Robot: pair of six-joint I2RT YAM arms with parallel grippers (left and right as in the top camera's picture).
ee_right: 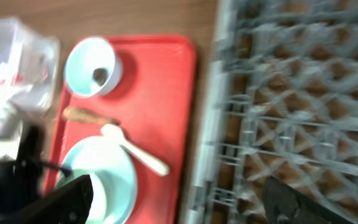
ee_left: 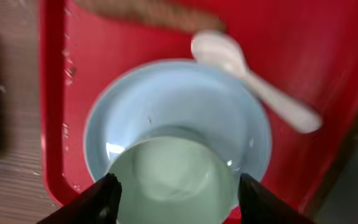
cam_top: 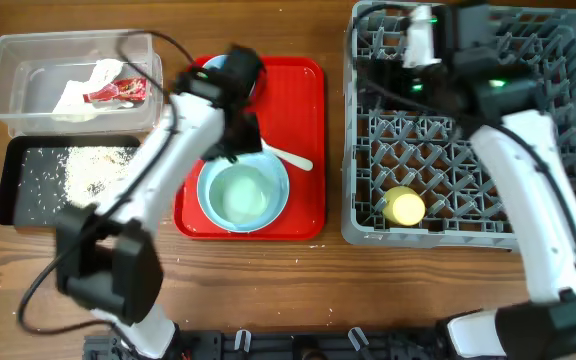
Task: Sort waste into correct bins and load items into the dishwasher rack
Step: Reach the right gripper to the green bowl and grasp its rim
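The right gripper grabs the pale bowl's rim [cam_top: 273,193] on the side nearest the rack [cam_top: 568,120] next, so the bowl's body stays free to load tilted into the rack.
A pale bowl [cam_top: 243,195] sits on the pale blue plate [cam_top: 208,200] on the red tray [cam_top: 308,110]. My left gripper [cam_top: 238,135] is open just above them; in the left wrist view its fingers [ee_left: 179,199] flank the bowl [ee_left: 173,174] on the plate [ee_left: 166,93]. The white spoon [ee_left: 253,87] and the brown stick [ee_left: 148,11] lie beyond. My right gripper [cam_top: 403,55] is open and empty [ee_right: 179,199] over the rack's [cam_top: 568,120] far left. The second bowl [ee_right: 92,65] holds a dark lump [ee_right: 98,76]. The yellow cup [cam_top: 404,206] stands in the rack.
The clear tub [cam_top: 8,90] at far left holds the napkin [cam_top: 83,90] and red wrapper [cam_top: 118,91]. The black tray [cam_top: 18,190] in front of it holds rice grains [cam_top: 93,165]. My left arm crosses the red tray's left side.
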